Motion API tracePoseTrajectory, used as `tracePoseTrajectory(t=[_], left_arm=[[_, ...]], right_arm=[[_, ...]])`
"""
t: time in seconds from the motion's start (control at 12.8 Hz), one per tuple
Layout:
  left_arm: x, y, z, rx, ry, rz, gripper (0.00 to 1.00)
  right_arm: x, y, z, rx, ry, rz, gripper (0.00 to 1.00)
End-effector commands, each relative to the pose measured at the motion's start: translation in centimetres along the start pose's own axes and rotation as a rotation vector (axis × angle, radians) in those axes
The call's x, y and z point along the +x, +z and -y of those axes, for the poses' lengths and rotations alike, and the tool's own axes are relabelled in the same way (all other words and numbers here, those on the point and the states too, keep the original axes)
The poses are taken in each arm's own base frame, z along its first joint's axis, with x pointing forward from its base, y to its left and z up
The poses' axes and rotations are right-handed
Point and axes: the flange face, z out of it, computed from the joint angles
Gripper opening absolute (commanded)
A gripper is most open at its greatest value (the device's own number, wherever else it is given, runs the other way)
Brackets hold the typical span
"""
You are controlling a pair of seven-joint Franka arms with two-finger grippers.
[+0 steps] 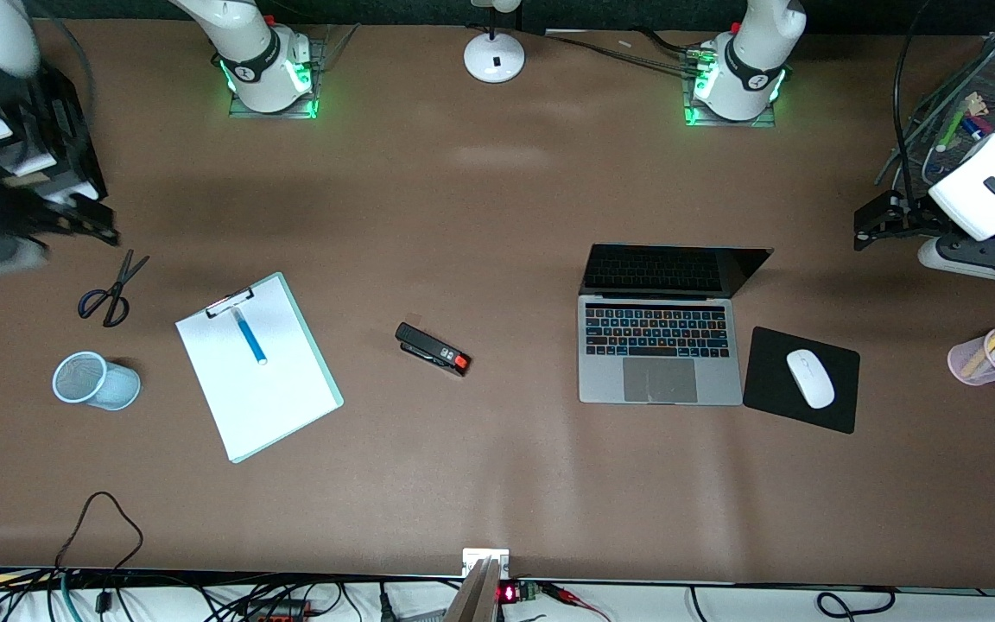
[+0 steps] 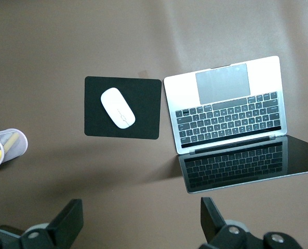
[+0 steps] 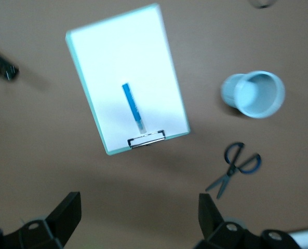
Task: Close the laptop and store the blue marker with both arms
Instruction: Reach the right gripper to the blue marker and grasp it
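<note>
My right gripper is to grab the blue marker by its blue body next. Then the marker can be stored in the light-blue mesh cup.
The silver-grey laptop stands open on the table toward the left arm's end, its dark screen upright; it also shows in the left wrist view. The blue marker lies on the white clipboard toward the right arm's end and shows in the right wrist view. My left gripper is open and empty, up in the air past the laptop's end of the table. My right gripper is open and empty, high over the table near the scissors.
A black mouse pad with a white mouse lies beside the laptop. A pink pen cup, a wire tray, a stapler, scissors, a light-blue mesh cup and a lamp base are also on the table.
</note>
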Motion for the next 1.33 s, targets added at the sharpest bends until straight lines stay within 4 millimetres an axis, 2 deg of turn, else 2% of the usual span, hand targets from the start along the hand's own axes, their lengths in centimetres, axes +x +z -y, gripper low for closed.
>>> tracePoseTrajectory(t=[0.0, 0.16, 0.23, 0.31, 0.47, 0.62, 0.7, 1.02, 1.25], left_arm=[[0.5, -0.6, 0.2, -0.012, 0.0, -0.01, 1.0], [0.9, 0.2, 0.2, -0.016, 0.0, 0.003, 1.0], [1.1, 0.7, 0.1, -0.017, 0.006, 0.01, 1.0], [1.2, 0.8, 0.3, -0.019, 0.003, 0.013, 1.0], [1.3, 1.2, 0.2, -0.022, 0.017, 0.019, 1.0], [1.7, 2.2, -0.2, -0.023, 0.014, 0.04, 0.48], [1.5, 2.2, -0.3, -0.026, 0.016, 0.055, 0.3], [1.5, 2.3, -1.2, -0.034, 0.024, 0.071, 0.0], [1.3, 2.5, -1.5, -0.044, 0.026, 0.09, 0.0]], right_arm=[[4.9, 8.7, -0.3, 0.062, -0.156, 0.033, 0.83], [7.1, 11.6, 2.1, 0.033, -0.208, 0.026, 0.73], [7.9, 12.8, 2.7, 0.021, -0.223, 0.019, 0.67], [8.8, 14.3, 3.5, 0.009, -0.25, 0.015, 0.57], [10.2, 16.8, 4.0, -0.013, -0.368, -0.008, 0.53], [11.3, 19.9, 4.4, -0.029, -0.46, -0.019, 0.53], [11.6, 21.4, 4.5, -0.031, -0.462, -0.017, 0.53], [12.2, 26.1, 5.6, -0.037, -0.487, 0.011, 0.52], [12.3, 28.0, 5.8, -0.034, -0.495, 0.028, 0.47]])
